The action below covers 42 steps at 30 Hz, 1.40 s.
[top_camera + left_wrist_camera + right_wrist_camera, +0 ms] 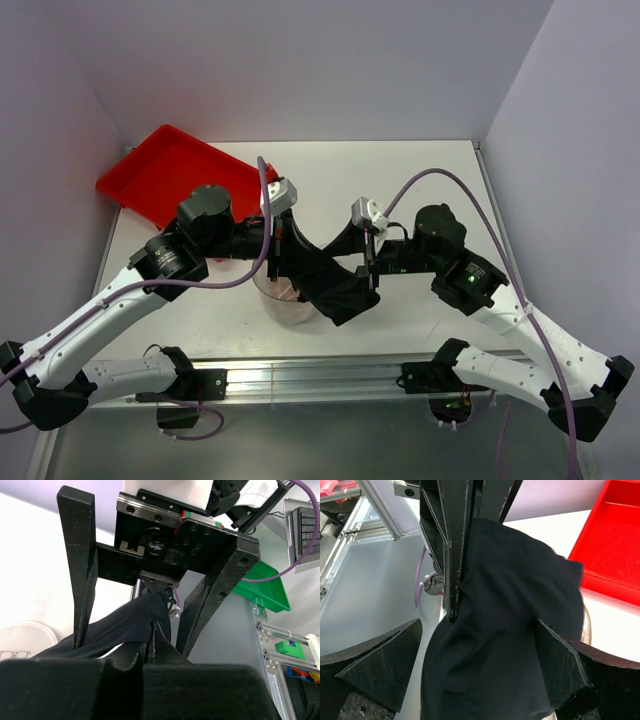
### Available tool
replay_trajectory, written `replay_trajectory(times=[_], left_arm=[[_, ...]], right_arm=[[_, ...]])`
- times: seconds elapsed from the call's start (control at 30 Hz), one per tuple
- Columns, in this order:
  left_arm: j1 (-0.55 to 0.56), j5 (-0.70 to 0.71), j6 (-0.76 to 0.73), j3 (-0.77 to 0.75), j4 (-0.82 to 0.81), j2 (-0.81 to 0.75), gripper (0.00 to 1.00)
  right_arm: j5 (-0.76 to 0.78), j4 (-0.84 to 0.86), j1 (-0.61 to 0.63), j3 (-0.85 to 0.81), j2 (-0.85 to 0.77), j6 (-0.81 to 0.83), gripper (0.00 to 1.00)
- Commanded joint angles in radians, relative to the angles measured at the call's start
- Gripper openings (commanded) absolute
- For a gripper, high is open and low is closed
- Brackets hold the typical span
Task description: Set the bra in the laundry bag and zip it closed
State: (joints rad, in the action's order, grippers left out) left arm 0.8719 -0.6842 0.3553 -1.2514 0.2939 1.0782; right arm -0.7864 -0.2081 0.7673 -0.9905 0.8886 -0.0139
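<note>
My left gripper is pinching the bra's edge, and that edge will be free to go into the laundry bag [283, 303] only once my left gripper lets go. My right gripper should next grab the bra's hanging end [346, 291], opposite that edge.
The black bra [335, 285] hangs between my two grippers at mid-table, over the laundry bag [283, 303], a round translucent mesh drum partly hidden beneath it. My left gripper [290, 258] is shut on the bra's edge; in the left wrist view its fingers [125, 662] pinch the dark fabric [125, 625]. My right gripper [367, 268] is open, and in the right wrist view its fingers [385, 662] stand wide apart on either side of the hanging bra [510, 610]. The bag's white face with a black outline shows at the lower left of the left wrist view [22, 640].
A red plastic tray [165, 172] lies at the back left of the table, also seen in the right wrist view [615, 545]. A green bin [265, 587] sits beyond the table. An aluminium rail [320, 380] runs along the near edge.
</note>
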Motion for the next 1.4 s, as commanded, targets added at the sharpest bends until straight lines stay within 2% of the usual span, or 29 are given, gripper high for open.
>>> replay_trajectory(times=[0.0,0.17,0.23,0.3,0.37,0.4,0.47,0.57,0.67,0.7,0.77,0.83,0.9,1.0,1.07,1.1,1.23,1.37], left_arm=[[0.003,-0.008,-0.019,-0.049,-0.032,-0.009,0.0],[0.001,0.011,0.0,-0.037,-0.07,-0.026,0.0],[-0.001,0.02,0.013,-0.028,-0.082,-0.037,0.0],[-0.005,0.028,0.019,-0.02,-0.093,-0.043,0.0],[-0.019,0.029,0.028,-0.016,-0.099,-0.057,0.0],[-0.025,0.026,0.033,-0.008,-0.11,-0.06,0.0],[-0.049,0.011,0.051,-0.002,-0.116,-0.067,0.0],[-0.095,-0.011,0.077,0.015,-0.124,-0.075,0.0],[-0.154,0.021,0.085,0.036,-0.107,-0.093,0.19],[-0.171,0.04,0.08,0.037,-0.095,-0.109,0.37],[-0.226,0.112,0.076,0.037,-0.039,-0.132,0.55],[-0.275,0.265,0.082,0.049,0.002,-0.178,0.72],[-0.297,0.45,0.103,0.066,0.045,-0.224,0.77],[-0.31,0.643,0.149,0.131,0.109,-0.271,0.73],[-0.312,0.683,0.181,0.203,0.167,-0.282,0.72],[-0.313,0.745,0.215,0.234,0.178,-0.294,0.7],[-0.312,0.778,0.298,0.433,0.169,-0.331,0.66],[-0.312,0.749,0.343,0.539,0.123,-0.316,0.65]], right_arm=[[0.026,0.069,0.02,0.01,-0.001,-0.029,1.0],[0.061,0.11,0.043,0.053,0.015,-0.06,0.98],[0.075,0.143,0.044,0.065,0.006,-0.087,0.91],[0.073,0.147,0.046,0.076,0.003,-0.095,0.75],[0.073,0.144,0.044,0.079,0.001,-0.097,0.7],[0.07,0.145,0.046,0.079,0.0,-0.103,0.57],[0.065,0.151,0.044,0.081,0.001,-0.109,0.47],[0.062,0.153,0.044,0.072,0.007,-0.118,0.19],[0.114,0.167,0.044,0.076,-0.002,-0.138,0.05],[0.133,0.165,0.043,0.075,-0.01,-0.142,0.02],[0.177,0.161,0.038,0.072,-0.016,-0.153,0.0],[0.216,0.154,0.023,0.069,-0.022,-0.161,0.0],[0.242,0.159,0.0,0.067,-0.027,-0.175,0.0],[0.269,0.176,-0.028,0.061,-0.03,-0.202,0.0],[0.239,0.177,-0.06,0.049,-0.025,-0.218,0.0],[0.225,0.174,-0.069,0.044,-0.017,-0.219,0.0],[0.156,0.17,-0.092,0.036,-0.007,-0.232,0.0],[0.098,0.162,-0.091,0.058,-0.01,-0.235,0.0]])
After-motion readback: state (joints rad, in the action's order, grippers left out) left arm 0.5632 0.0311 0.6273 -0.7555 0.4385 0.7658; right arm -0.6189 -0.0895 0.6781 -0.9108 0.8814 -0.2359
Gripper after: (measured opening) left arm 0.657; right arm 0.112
